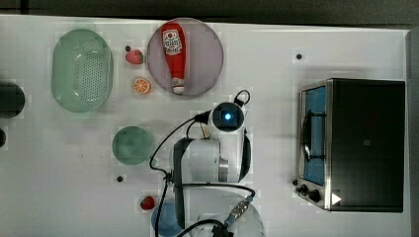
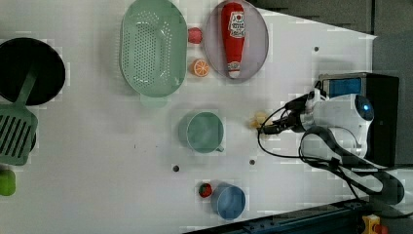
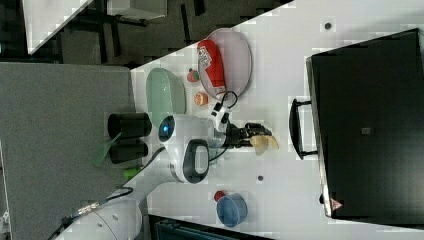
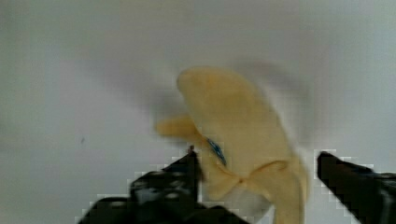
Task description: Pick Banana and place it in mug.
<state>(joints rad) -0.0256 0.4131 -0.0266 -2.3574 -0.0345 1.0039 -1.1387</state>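
Observation:
The banana needs to be picked up next by its narrow end (image 2: 266, 126) with my gripper, so its rounded end stays free to go into the mug (image 2: 204, 131).
The pale-yellow banana (image 4: 238, 135) lies on the white table, and my gripper (image 4: 257, 161) is down over its near end, open. One dark finger (image 4: 184, 175) touches the banana's side. The other finger (image 4: 341, 175) stands a little off it. In the left view the banana (image 2: 258, 119) pokes out past the gripper (image 2: 273, 125), to the right of the sage-green mug (image 2: 204, 131). The right view has the banana (image 3: 263, 142) at the gripper's tip (image 3: 252, 132). The mug (image 1: 132, 144) stands upright with nothing in it, left of my arm in the top view.
A pale-green colander (image 1: 81, 69), a strawberry (image 1: 134, 57), an orange slice (image 1: 142, 86) and a plate (image 1: 207, 54) with a ketchup bottle (image 1: 174, 54) lie at the back. A blue cup (image 2: 230, 201) and second strawberry (image 2: 205, 190) sit near the front. A toaster oven (image 1: 360, 143) stands at the top view's right.

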